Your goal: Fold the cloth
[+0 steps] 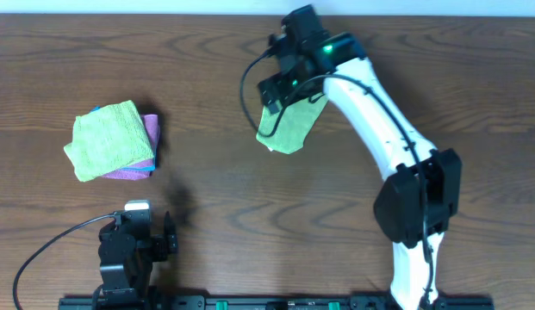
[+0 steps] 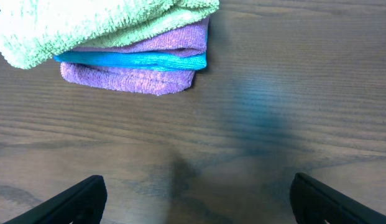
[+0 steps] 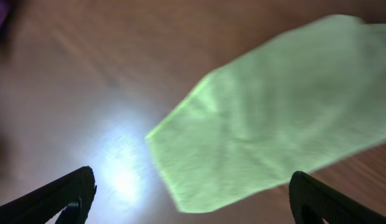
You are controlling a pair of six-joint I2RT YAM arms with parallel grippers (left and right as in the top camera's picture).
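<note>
Next, the right gripper grabs the edge of the lime-green cloth at its nearest end, leaving the rest free to spread for folding.
The lime-green cloth (image 1: 289, 129) lies folded into a narrow shape on the wooden table, right of centre towards the back. My right gripper (image 1: 280, 96) hovers over its upper left part and hides some of it from overhead. In the right wrist view the cloth (image 3: 273, 130) runs diagonally from the upper right down towards the open right gripper (image 3: 196, 205), with nothing held between the jaws. My left gripper (image 1: 139, 222) rests at the front left, and in its own wrist view the left gripper (image 2: 196, 205) is open over bare wood.
A pile of other cloths sits at the left: a fluffy yellow-green terry cloth (image 1: 108, 138) on top of a pink-purple cloth (image 1: 148, 146). From the left wrist I see the terry cloth (image 2: 99, 22), a blue layer (image 2: 137, 60) and the purple cloth (image 2: 133, 79).
</note>
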